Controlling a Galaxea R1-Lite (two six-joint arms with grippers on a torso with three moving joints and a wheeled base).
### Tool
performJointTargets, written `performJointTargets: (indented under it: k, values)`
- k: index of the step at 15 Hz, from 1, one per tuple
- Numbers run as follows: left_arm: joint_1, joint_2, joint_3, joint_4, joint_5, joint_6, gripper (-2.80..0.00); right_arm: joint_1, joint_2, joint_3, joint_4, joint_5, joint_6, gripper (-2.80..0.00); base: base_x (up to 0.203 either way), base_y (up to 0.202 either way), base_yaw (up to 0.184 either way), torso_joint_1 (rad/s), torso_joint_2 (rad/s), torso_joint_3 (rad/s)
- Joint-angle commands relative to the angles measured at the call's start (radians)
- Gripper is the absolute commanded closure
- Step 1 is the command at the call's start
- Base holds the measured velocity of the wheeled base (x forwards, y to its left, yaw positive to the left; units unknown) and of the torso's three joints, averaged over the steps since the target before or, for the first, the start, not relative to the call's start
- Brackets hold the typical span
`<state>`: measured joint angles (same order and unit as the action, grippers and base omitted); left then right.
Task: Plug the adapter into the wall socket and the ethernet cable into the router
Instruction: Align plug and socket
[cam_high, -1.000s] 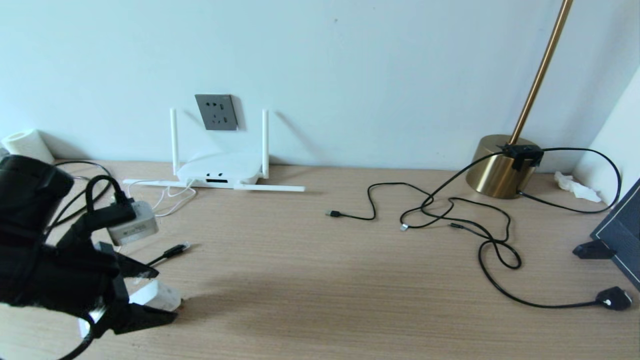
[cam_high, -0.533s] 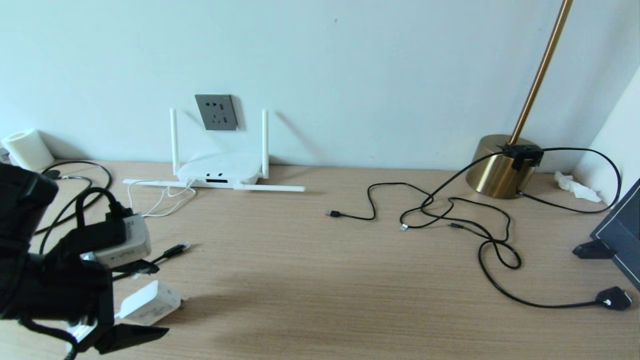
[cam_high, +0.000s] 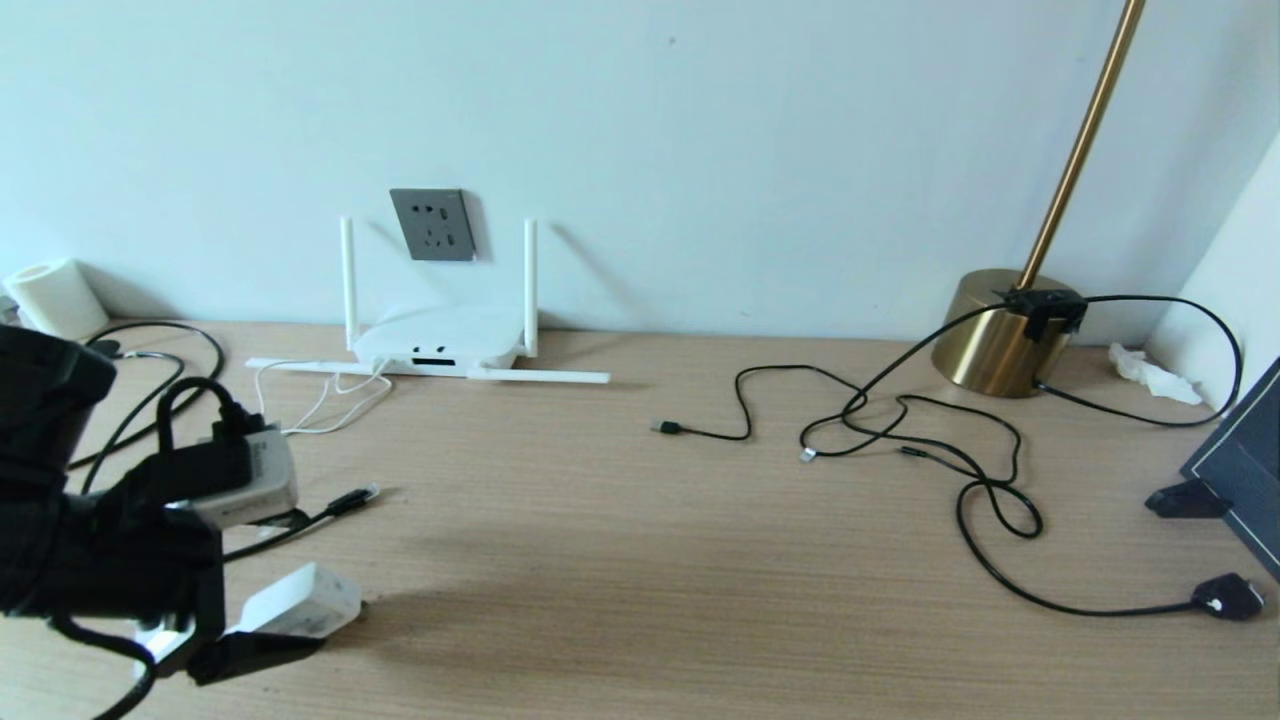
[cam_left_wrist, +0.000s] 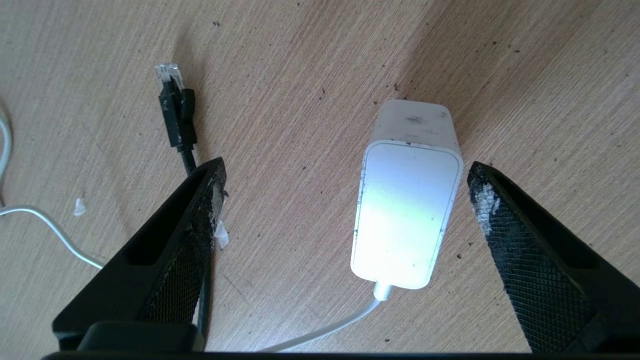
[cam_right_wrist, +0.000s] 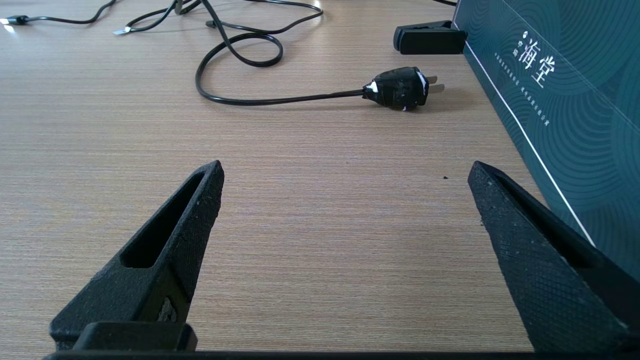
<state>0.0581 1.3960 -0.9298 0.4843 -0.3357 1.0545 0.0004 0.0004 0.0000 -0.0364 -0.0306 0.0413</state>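
Observation:
The left gripper reaches the white adapter and grabs its long sides next, so the white adapter's plug end stays free to enter the wall socket (cam_high: 432, 224).
The white adapter (cam_left_wrist: 407, 215) lies flat on the wooden table with its thin white cord trailing off. My left gripper (cam_left_wrist: 346, 167) is open just above it; the adapter sits between the fingers, nearer one of them, touching neither. In the head view, left gripper (cam_high: 300, 582) and adapter (cam_high: 300, 603) are at the near left. The ethernet cable's black plug (cam_left_wrist: 172, 110) rests beside the other finger, its tip (cam_high: 355, 497) pointing right. The router (cam_high: 440, 340) stands against the wall under the grey wall socket (cam_high: 432, 224). My right gripper (cam_right_wrist: 346, 167) hangs open over bare table.
A brass lamp base (cam_high: 1000, 335) stands at the back right, with black cables looping from it to a mains plug (cam_high: 1228, 597). A dark teal board (cam_high: 1240, 460) leans at the right edge. A paper roll (cam_high: 55, 290) sits at the far left.
My left wrist has rolled and the hand has shifted slightly down and left, with its fingers spread a little wider around the adapter. The adapter still lies on the table. The right arm is unmoved.

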Motion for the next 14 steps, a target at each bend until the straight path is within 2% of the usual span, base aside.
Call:
performJointTargets:
  k: [1,10,11,14]
  values:
    - [-0.001,0.021,0.000,0.001,-0.002,0.008,-2.80,0.000,0.000,0.011,0.000,0.000,0.000,-2.80,0.000,0.000,0.000,0.000,0.00,0.000]
    - [-0.001,0.040,-0.023,-0.001,0.000,0.013,-2.80,0.001,0.000,0.011,0.000,0.000,0.000,-2.80,0.000,0.000,0.000,0.000,0.00,0.000]
    - [-0.001,0.041,-0.024,-0.001,0.000,0.013,0.00,0.001,0.000,0.011,0.000,0.000,0.000,-2.80,0.000,0.000,0.000,0.000,0.00,0.000]
    - [-0.001,0.041,-0.018,0.008,0.001,0.013,0.00,0.001,0.000,0.011,0.000,0.000,0.000,-2.80,0.000,0.000,0.000,0.000,0.00,0.000]
